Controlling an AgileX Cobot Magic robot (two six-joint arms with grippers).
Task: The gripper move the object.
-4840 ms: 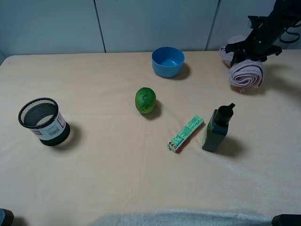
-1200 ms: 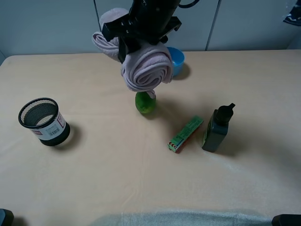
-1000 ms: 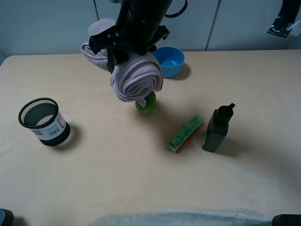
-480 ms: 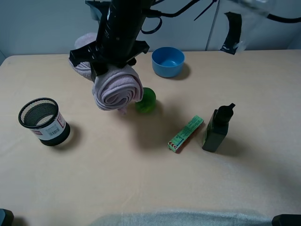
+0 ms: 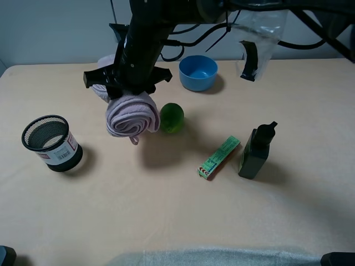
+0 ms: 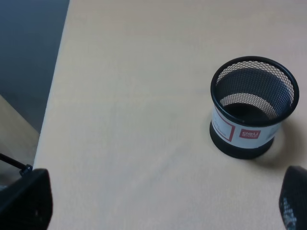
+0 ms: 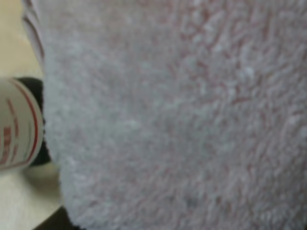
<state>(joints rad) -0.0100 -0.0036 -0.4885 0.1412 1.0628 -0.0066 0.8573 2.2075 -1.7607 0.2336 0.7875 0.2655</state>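
Observation:
My right gripper keeps hold of the rolled towel for now and should lower it about 8 cm before letting go, since the towel's lower edge still hangs above the tabletop.
A rolled pink towel [image 5: 131, 113] hangs in my right gripper [image 5: 124, 87], which is shut on its top. The right arm reaches across from the back right to the left-centre of the table. The towel hangs just left of the green lime [image 5: 172, 117], low over the cloth; I cannot tell if it touches. In the right wrist view the towel [image 7: 182, 115] fills almost the whole picture and hides the fingers. My left gripper [image 6: 160, 194] is open and empty, its dark fingers [image 6: 26, 199] wide apart, short of the black mesh pen holder [image 6: 253, 113].
The mesh pen holder [image 5: 51, 142] stands at the left. A blue bowl [image 5: 198, 72] is at the back. A green box [image 5: 218, 157] and a dark pump bottle [image 5: 256, 151] lie right of centre. A clear bag [image 5: 258, 34] hangs from the arm.
My right gripper has carried the towel from the back right across the table to the left and up. It now hangs left of the lime.

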